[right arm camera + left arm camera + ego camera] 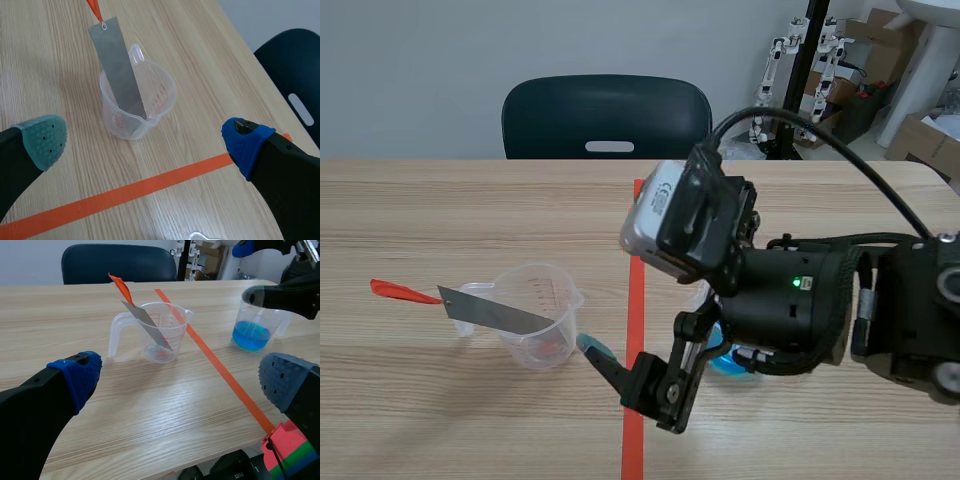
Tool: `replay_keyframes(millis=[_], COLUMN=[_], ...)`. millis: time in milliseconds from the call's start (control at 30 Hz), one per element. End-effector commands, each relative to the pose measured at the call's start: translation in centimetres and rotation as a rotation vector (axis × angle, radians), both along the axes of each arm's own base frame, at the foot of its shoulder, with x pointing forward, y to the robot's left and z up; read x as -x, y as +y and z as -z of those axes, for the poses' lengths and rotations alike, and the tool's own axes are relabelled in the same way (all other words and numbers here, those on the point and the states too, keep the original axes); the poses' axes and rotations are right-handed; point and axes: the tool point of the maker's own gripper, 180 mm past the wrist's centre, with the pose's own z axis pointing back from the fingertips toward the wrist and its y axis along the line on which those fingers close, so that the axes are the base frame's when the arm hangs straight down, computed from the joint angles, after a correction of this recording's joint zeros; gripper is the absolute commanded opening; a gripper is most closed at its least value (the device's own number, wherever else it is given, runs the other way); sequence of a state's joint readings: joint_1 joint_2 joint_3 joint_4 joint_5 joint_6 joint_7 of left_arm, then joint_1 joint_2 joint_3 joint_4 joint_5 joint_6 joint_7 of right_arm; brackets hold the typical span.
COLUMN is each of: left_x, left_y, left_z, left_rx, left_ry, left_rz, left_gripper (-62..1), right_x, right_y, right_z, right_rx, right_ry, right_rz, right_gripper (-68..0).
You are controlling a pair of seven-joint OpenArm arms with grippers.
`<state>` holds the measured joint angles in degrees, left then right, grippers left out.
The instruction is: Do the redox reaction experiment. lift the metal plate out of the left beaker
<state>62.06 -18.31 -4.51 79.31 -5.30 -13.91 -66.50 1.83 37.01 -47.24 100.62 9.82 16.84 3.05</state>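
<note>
My right gripper needs to lift the metal plate (495, 312) out of the beaker, so next it should grab the plate by its end with the orange tag.
The left beaker (540, 315) is clear plastic and stands on the wooden table, left of the tape line. A grey metal plate (495, 312) leans in it, its upper end sticking out over the rim with an orange tag (400, 291). My right gripper (620, 305) is open just right of the beaker; only its grey-green pad (592, 347) shows in the scene view. In the right wrist view the beaker (137, 105) and plate (117, 65) lie ahead of the open right gripper (145, 142). My left gripper (182, 385) is open, well short of the beaker (155, 330) and plate (147, 325).
A second beaker (255, 325) with blue liquid stands right of the orange tape, mostly hidden behind the right arm in the scene view (725, 362). A dark chair (607, 117) stands at the table's far edge. Boxes and equipment sit at the back right.
</note>
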Motion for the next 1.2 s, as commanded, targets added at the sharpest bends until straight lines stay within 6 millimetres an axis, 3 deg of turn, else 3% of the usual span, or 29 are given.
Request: replay_keyframes(millis=[0,200,500,700,1167], left_x=[0.0,0.1,0.3,1.5,2.7], left_y=[0.0,0.4,2.5,3.7,3.2], left_z=[-0.5,-0.4,0.9,-0.1,-1.6], left_rx=[0.014,-0.032,-0.118,-0.087,-0.064], left_ry=[-0.018,-0.033,-0.043,-0.141,-0.24], left_rz=[-0.008,-0.031,-0.116,-0.171,-0.139], left_gripper=[1.4,1.4,1.4,1.4,1.4], right_x=[-0.5,-0.3,-0.7,-0.4,-1.6], right_y=[0.7,3.3,6.8,9.1,12.5], right_z=[-0.7,0.6,0.6,0.7,3.6], right_rx=[-0.02,-0.016,-0.015,-0.01,0.049], right_ry=[-0.022,0.013,0.008,0.005,0.008], right_rz=[-0.003,-0.03,-0.027,-0.028,0.001], right_gripper=[-2.2,-2.2,-2.2,-2.2,-2.2])
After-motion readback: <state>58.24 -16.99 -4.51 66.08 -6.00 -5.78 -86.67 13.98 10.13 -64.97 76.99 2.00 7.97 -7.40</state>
